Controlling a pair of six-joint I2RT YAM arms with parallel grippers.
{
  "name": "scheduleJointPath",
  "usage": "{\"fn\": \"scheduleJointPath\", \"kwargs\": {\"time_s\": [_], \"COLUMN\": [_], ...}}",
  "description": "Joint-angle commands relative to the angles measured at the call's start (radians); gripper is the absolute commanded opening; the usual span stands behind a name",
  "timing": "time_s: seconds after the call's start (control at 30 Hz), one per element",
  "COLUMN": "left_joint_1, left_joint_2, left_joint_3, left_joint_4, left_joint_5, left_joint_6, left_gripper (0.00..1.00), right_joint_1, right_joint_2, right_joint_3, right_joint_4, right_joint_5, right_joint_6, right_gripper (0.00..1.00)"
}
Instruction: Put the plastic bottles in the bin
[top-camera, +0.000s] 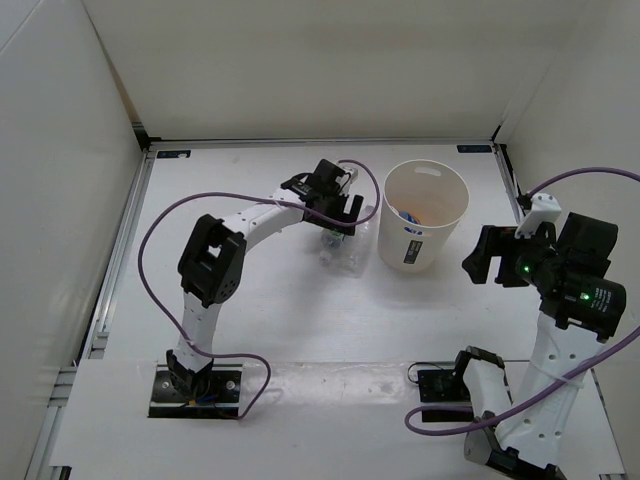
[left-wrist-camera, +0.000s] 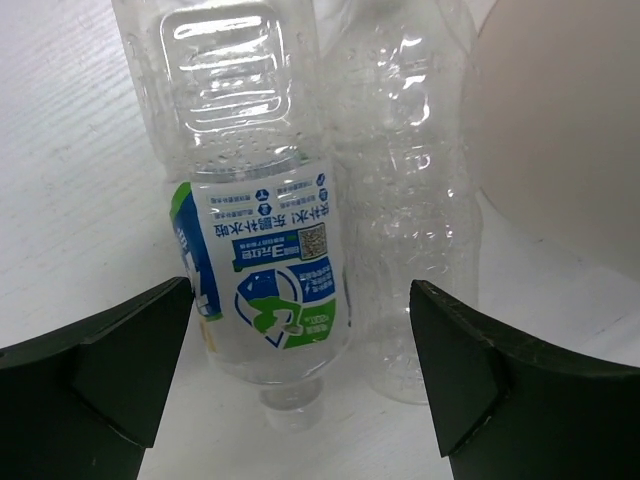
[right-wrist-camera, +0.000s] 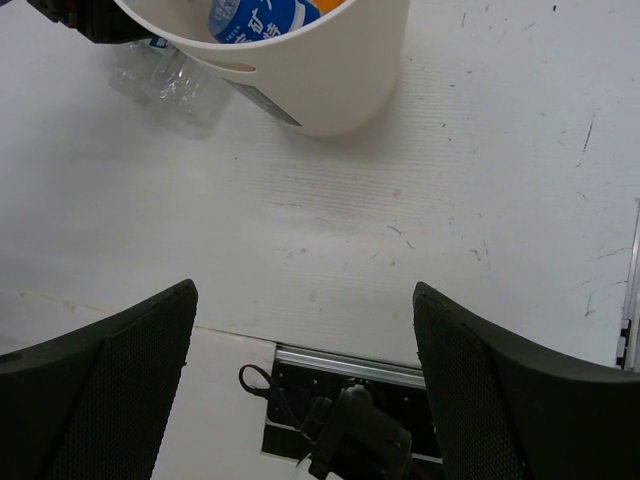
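The plain bottle is under one gripper finger, so it isn't time to close yet. My left gripper should first lower about 4 cm and move about 1 cm to the left, then close on the labelled bottle (top-camera: 333, 238) (left-wrist-camera: 267, 270).
The cream-white bin (top-camera: 424, 215) stands right of centre and holds one blue-labelled bottle (top-camera: 409, 214), which also shows in the right wrist view (right-wrist-camera: 250, 18). Two bottles lie on the table just left of the bin. One is blue-labelled (left-wrist-camera: 265, 250), with its cap toward the camera. The plain one (left-wrist-camera: 410, 200) lies beside it, nearer the bin (left-wrist-camera: 560, 130). My left gripper (left-wrist-camera: 300, 330) is open over them, with the labelled bottle between its jaws. In the top view it (top-camera: 337, 228) hangs above the pair (top-camera: 345, 256). My right gripper (top-camera: 490, 257) is open and empty, right of the bin.
White walls enclose the table on three sides. An aluminium rail (top-camera: 118, 260) runs along the left edge. The right arm's base plate and cable (right-wrist-camera: 340, 410) lie below the right gripper (right-wrist-camera: 305, 340). The bin (right-wrist-camera: 320, 70) and the plain bottle (right-wrist-camera: 165, 80) show at the top of that view.
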Motion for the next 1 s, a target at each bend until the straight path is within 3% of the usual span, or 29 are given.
{"fn": "scheduleJointPath", "kwargs": {"time_s": [0.0, 0.27, 0.5, 0.63, 0.77, 0.97], "left_joint_1": [0.004, 0.01, 0.027, 0.047, 0.108, 0.175], "left_joint_2": [0.003, 0.072, 0.144, 0.097, 0.016, -0.112], "left_joint_3": [-0.014, 0.075, 0.183, 0.138, 0.129, 0.268], "left_joint_4": [-0.039, -0.125, -0.217, -0.21, -0.197, -0.171], "left_joint_5": [-0.008, -0.014, 0.032, 0.013, -0.019, -0.071], "left_joint_6": [0.004, -0.022, -0.019, -0.003, -0.005, 0.04], "left_gripper": [1.0, 0.96, 0.69, 0.51, 0.41, 0.4], "right_joint_1": [-0.025, -0.086, -0.114, -0.119, -0.117, -0.102], "right_joint_2": [0.006, 0.048, 0.086, 0.094, 0.1, 0.102], "right_joint_3": [0.015, 0.02, 0.018, 0.014, 0.005, -0.015], "right_joint_4": [-0.007, -0.004, 0.013, 0.022, 0.045, 0.079], "right_joint_5": [-0.012, -0.052, -0.068, -0.078, -0.098, -0.107], "right_joint_6": [-0.054, -0.095, -0.103, -0.109, -0.074, -0.011], "right_gripper": [0.9, 0.9, 0.9, 0.9, 0.9, 0.9]}}
